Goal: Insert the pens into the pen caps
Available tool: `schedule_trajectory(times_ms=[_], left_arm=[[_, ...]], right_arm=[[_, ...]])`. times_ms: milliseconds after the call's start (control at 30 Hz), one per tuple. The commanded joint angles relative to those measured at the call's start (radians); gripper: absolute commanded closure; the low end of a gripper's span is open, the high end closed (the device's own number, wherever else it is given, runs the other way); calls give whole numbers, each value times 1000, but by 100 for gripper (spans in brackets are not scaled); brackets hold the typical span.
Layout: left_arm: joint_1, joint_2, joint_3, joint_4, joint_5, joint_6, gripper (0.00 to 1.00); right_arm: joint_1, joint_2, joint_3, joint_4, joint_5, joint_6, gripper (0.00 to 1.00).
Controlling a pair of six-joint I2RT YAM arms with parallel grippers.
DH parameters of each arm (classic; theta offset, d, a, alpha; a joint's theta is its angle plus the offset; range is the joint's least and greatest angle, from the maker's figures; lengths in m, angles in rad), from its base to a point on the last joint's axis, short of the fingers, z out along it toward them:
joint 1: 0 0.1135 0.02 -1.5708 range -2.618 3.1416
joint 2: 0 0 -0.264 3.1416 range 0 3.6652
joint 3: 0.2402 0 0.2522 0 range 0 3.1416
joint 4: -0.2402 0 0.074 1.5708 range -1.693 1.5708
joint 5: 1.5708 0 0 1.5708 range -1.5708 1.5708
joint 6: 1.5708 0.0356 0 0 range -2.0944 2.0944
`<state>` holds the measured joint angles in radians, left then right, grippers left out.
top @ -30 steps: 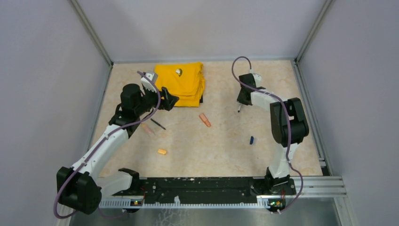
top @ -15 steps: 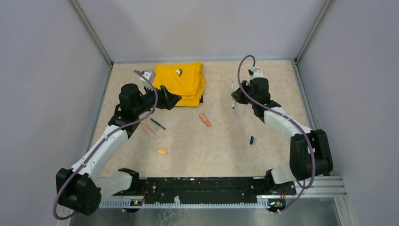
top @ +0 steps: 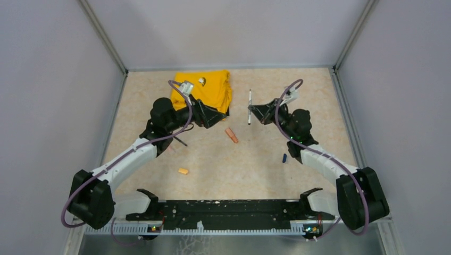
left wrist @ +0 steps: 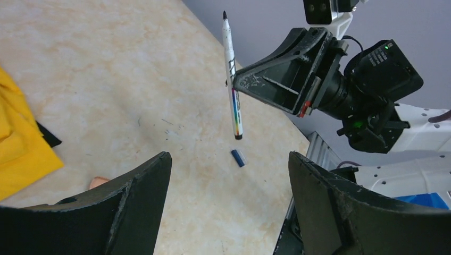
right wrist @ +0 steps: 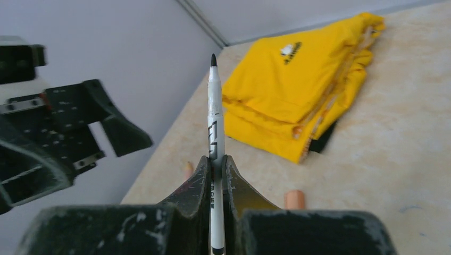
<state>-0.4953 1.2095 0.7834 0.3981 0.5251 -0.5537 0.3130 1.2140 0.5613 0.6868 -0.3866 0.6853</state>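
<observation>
I should next grab the silver-white pen with my left gripper by its rear end (top: pixel 249 119) (left wrist: pixel 236 121), away from the dark tip, to insert the pen into the cap.
My right gripper (top: pixel 255 112) is shut on the thin silver-white pen (top: pixel 249 106) and holds it in the air, dark tip pointing to the far side; the right wrist view shows the pen (right wrist: pixel 215 106) clamped between the jaws. My left gripper (top: pixel 220 114) is open and empty, facing the pen (left wrist: pixel 232 79) across a gap. The dark blue cap (top: pixel 284 158) lies on the table at the right, also seen in the left wrist view (left wrist: pixel 239 158). The light orange cap (top: pixel 183 171) lies front left. One orange marker (top: pixel 231 135) lies mid-table. The thin dark pen (top: pixel 180 141) and the second orange marker (top: pixel 167 146) lie under my left arm.
A folded yellow cloth (top: pixel 213 87) lies at the back, just behind my left gripper, with something black under its right edge. Grey walls close in the table on three sides. A black rail (top: pixel 228 210) runs along the near edge.
My right arm has swung left and risen, carrying the silver-white pen toward the middle. My left gripper has moved right, toward the pen. The things on the table have not moved.
</observation>
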Motion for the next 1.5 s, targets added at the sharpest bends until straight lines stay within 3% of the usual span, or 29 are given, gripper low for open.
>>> schedule_trajectory(times_ms=[0, 200, 433, 1467], left_arm=[[-28, 36, 28, 143, 79, -30, 14], [-39, 55, 42, 140, 115, -1, 15], [-48, 43, 25, 164, 126, -16, 21], [-91, 160, 91, 255, 198, -57, 67]], right_arm=[[129, -60, -23, 275, 105, 85, 100], [209, -24, -67, 495, 179, 164, 100], [245, 27, -51, 566, 150, 217, 100], [284, 128, -26, 672, 83, 264, 100]])
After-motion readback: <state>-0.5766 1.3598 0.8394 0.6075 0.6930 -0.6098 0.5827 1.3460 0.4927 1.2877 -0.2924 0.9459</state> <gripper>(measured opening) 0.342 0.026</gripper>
